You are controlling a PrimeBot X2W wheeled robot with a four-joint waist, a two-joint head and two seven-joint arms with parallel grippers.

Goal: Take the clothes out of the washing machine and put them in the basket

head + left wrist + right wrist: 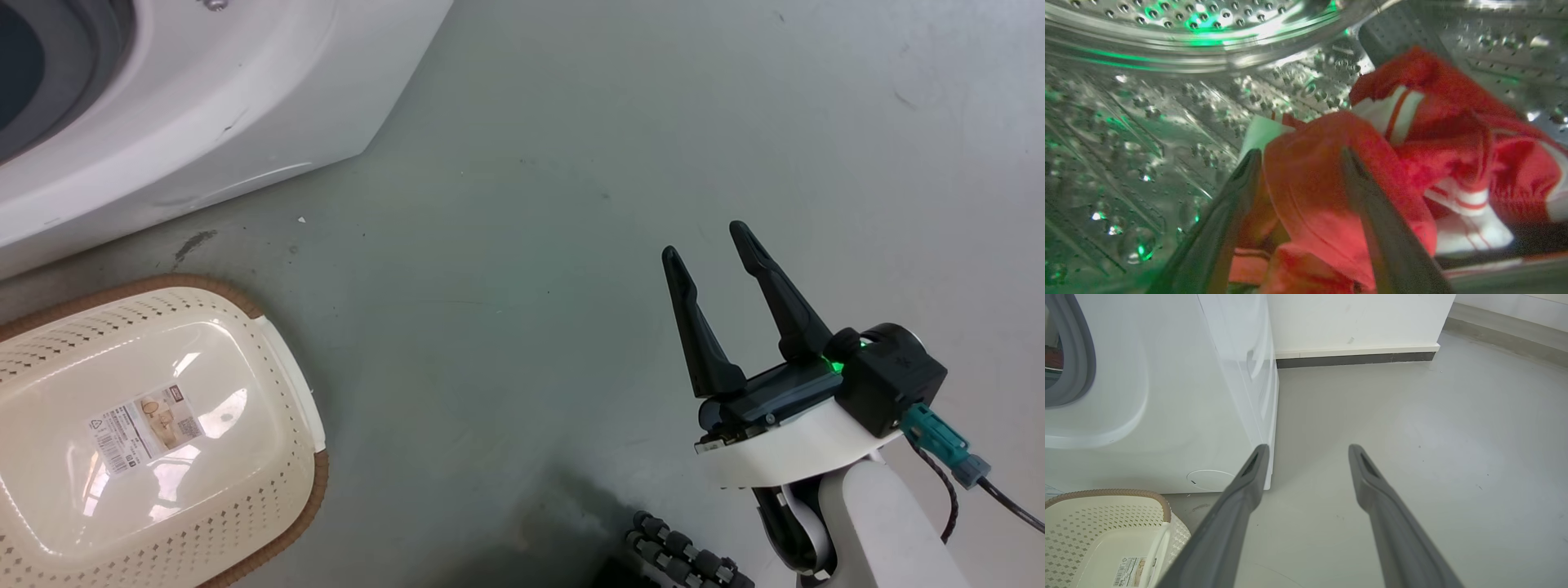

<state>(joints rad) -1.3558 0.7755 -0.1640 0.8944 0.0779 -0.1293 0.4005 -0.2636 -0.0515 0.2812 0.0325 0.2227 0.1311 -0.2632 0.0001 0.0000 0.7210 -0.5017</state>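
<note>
The robot's left gripper next needs to pinch the clothes by the plain red fold (1312,169) that stands up, since the red clothes (1437,134) lie heaped and slack in the drum.
In the left wrist view my left gripper (1300,153) reaches into the washing machine's perforated steel drum (1167,122). Its fingers stand spread, one on each side of a fold of the red clothes (1437,134), which have white stripes and lie heaped at the right. In the head view, the washing machine (204,106) stands at the upper left. Below it sits the cream basket (282,367), with only a paper label on its bottom. My right gripper (706,237) hangs open over bare floor at the lower right. The right wrist view shows the same gripper (1308,447), the washing machine (1167,396) and the basket (1106,522).
Grey floor spreads right of the washing machine and basket. A white wall with a dark skirting (1355,359) runs behind. A black ribbed part of my base (678,559) shows at the bottom edge, and a cable with a teal plug (939,441) trails from my right wrist.
</note>
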